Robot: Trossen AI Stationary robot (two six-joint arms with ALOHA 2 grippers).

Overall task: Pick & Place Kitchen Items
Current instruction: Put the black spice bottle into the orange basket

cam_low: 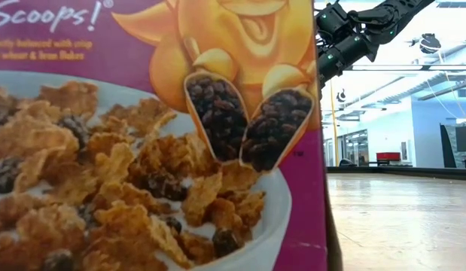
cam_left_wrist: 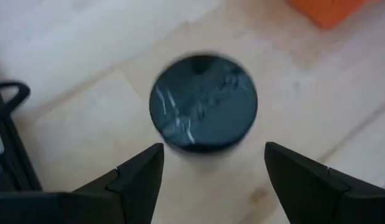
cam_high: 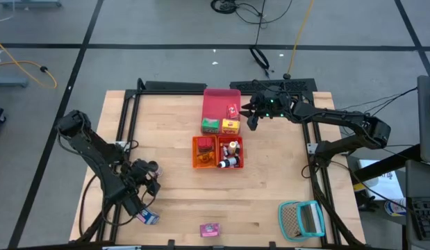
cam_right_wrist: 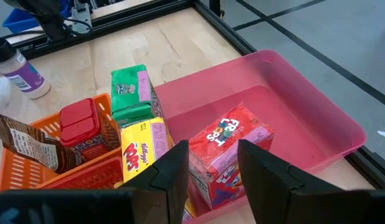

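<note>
I next need to grab the black spice bottle (cam_left_wrist: 203,102) with my left gripper by its body under the lid (cam_left_wrist: 204,148). Then I can pick it up and place it.
A black-lidded spice bottle (cam_left_wrist: 203,102) stands upright on the bare wood, seen from above. My left gripper (cam_left_wrist: 214,148) hovers over it at the table's near left (cam_high: 149,172), open, one finger on each side of the spice bottle's near edge and not touching it. My right gripper (cam_right_wrist: 214,155) hangs open above the red tray (cam_high: 220,101) at the far middle. Past its fingers, a red cereal box (cam_right_wrist: 232,146) lies tilted in that tray. A green box (cam_right_wrist: 131,93) and a yellow box (cam_right_wrist: 142,152) stand at the tray's near edge.
Two orange trays (cam_high: 217,151) at mid-table hold a red-lidded jar (cam_right_wrist: 83,127), a brown pouch (cam_right_wrist: 30,146) and small bottles. A blue box (cam_high: 149,217) and a pink cereal box (cam_high: 210,229) lie near the front edge; the pink box (cam_low: 157,135) blocks the low view. A teal basket (cam_high: 303,219) sits near right.
</note>
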